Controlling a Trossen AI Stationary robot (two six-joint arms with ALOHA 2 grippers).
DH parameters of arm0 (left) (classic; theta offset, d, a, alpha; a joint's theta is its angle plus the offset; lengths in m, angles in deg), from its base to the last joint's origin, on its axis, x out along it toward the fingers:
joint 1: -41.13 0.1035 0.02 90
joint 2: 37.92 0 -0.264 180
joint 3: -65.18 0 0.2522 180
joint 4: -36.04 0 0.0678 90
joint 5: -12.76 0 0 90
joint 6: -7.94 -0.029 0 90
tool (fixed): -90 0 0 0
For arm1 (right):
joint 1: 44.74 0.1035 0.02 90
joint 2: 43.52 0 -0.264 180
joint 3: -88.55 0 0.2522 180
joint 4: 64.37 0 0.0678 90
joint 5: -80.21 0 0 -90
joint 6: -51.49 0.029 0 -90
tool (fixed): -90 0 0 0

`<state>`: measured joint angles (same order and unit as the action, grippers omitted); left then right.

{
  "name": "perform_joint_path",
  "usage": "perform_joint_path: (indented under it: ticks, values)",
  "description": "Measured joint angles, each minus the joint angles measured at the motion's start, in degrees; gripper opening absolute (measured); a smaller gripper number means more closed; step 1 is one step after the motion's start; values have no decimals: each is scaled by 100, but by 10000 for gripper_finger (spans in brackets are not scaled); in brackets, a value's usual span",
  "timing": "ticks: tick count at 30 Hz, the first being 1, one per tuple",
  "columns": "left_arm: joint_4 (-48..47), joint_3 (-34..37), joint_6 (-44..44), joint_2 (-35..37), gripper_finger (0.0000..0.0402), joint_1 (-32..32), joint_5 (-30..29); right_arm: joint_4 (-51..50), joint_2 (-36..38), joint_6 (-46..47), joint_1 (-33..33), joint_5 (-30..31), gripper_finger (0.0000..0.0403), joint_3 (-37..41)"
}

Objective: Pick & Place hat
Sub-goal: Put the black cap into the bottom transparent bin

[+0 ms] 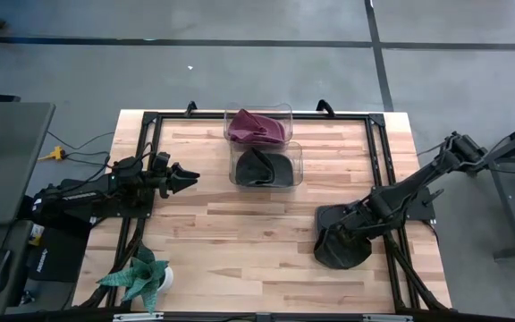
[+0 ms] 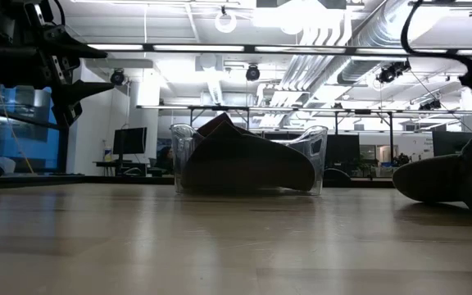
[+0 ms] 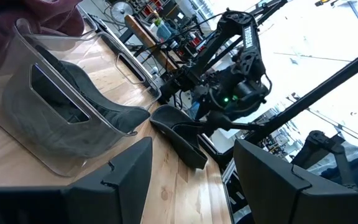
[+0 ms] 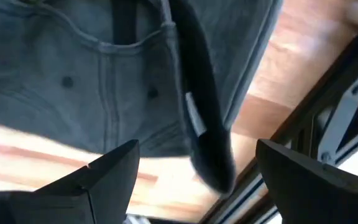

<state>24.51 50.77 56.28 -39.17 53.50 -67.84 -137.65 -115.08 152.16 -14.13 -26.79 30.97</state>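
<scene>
My right gripper will grab the dark grey hat by its rim band (image 4: 207, 140) next, to put the hat in a clear bin.
A dark grey hat (image 1: 336, 255) lies on the wooden table near its right edge; it also shows in the low view (image 2: 441, 180) and fills the right wrist view (image 4: 104, 81). My right gripper (image 4: 197, 177) hovers open close above it, pointing steeply down (image 1: 351, 229), its fingers on either side of the hat's dark rear band (image 4: 204, 124). My left gripper (image 1: 189, 176) waits open at the table's left side, level, with nothing between its fingers (image 3: 191, 180).
Two clear bins stand at the far middle: one (image 1: 289, 112) holds a maroon hat (image 1: 256, 126), the nearer one (image 1: 298, 165) a dark hat (image 1: 259, 167). A potted plant (image 1: 141, 279) sits at the near left corner. A black frame (image 1: 378, 143) runs round the table.
</scene>
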Motion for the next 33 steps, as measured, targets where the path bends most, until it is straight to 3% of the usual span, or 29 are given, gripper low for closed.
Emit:
perform_joint_path:
  ticks: [13, 23, 27, 33]
  values:
    - [-1, -1, 2, 1, 218, 0, -1, 1144, 8, -167, -5, 57, 316, 979]
    - [0, -1, 0, 0, 218, 1, 0, 1350, 8, -162, -7, 622, 314, 1104]
    - [0, -1, 1, 1, 218, 0, 0, 1348, 8, -136, -7, 648, 296, 1104]
    - [1, -1, 2, 1, 218, 1, 0, 1348, 8, -18, -7, 676, 236, 1102]
